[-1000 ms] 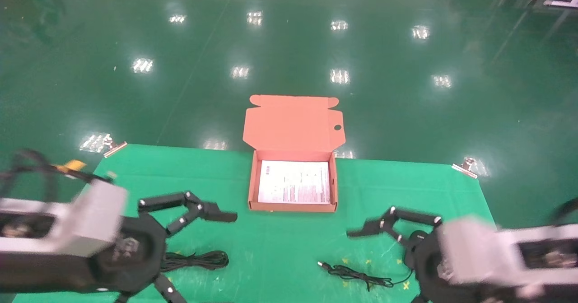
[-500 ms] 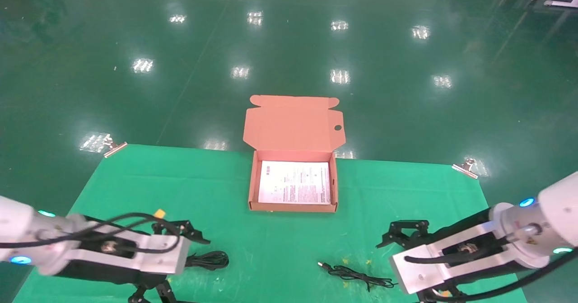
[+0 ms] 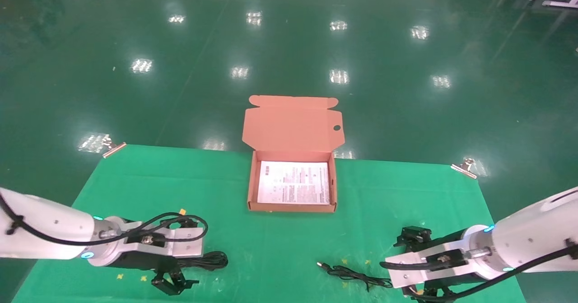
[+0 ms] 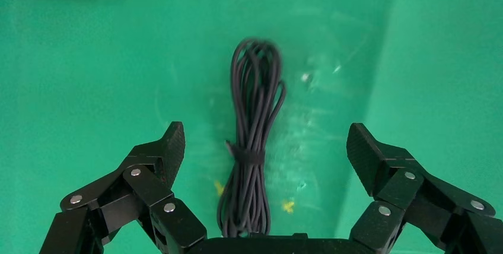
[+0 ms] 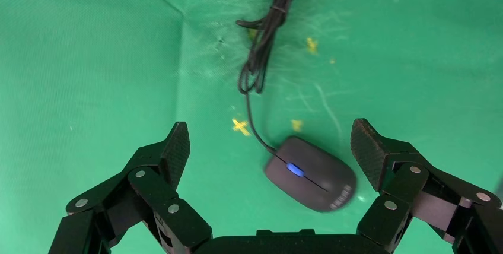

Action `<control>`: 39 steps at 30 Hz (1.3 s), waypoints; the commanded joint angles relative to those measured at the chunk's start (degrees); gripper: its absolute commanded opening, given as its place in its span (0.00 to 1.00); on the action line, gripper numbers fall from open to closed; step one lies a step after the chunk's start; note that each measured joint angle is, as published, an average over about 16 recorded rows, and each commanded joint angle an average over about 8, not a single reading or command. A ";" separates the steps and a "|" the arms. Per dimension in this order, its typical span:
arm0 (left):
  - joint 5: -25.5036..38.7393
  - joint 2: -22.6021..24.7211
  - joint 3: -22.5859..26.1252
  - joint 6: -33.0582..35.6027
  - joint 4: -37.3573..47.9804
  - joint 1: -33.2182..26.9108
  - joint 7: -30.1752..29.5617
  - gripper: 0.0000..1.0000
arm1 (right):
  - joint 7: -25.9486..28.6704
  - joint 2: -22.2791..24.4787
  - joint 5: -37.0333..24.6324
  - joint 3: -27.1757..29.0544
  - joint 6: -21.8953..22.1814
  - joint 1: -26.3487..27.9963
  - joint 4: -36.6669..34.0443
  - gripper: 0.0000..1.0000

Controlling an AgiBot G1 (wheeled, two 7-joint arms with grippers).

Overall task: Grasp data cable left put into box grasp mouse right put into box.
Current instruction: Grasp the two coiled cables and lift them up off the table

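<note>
Next, my left gripper grabs the data cable by its tied middle band [image 4: 248,154] to put the cable into the box.
The data cable [image 4: 255,88], a tied black bundle, lies on the green cloth; its end shows in the head view [image 3: 214,260]. My left gripper [image 3: 178,254] hangs just above it, open, with the bundle between the spread fingers [image 4: 267,140]. The black mouse [image 5: 310,174] lies on the cloth between the open fingers of my right gripper [image 5: 271,134], untouched; in the head view my right gripper [image 3: 420,264] hides it. Its loose cord [image 3: 356,275] trails left. The orange-brown box [image 3: 292,207] stands open at the table's middle with a white printed sheet [image 3: 293,182] inside.
The box's flap lid [image 3: 293,122] stands up at the back with a round hole. Metal clips [image 3: 113,148] [image 3: 464,167] hold the cloth at the far corners. Yellow marks dot the cloth near the cord [image 5: 267,34].
Both arms have swung down over the cable and the mouse. The grippers, earlier raised and pointing inward, now point down over the cable and the mouse.
</note>
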 commanded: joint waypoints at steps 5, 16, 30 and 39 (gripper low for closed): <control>1.85 2.91 0.56 -1.64 7.74 -1.28 -0.47 1.00 | 2.55 -1.28 -2.51 -0.56 3.00 -2.39 -1.46 1.00; 0.60 7.42 -0.02 -3.79 23.86 -4.11 3.43 1.00 | 3.93 -5.66 -4.71 -0.87 9.11 -5.31 -7.44 1.00; -1.74 10.34 -1.14 -6.65 35.74 -5.28 12.22 0.19 | 1.47 -10.97 -3.96 -0.96 12.73 -5.69 -16.28 0.05; -1.89 10.34 -1.20 -6.73 35.70 -5.35 12.21 0.00 | 1.47 -11.00 -3.91 -1.00 12.74 -5.67 -16.32 0.00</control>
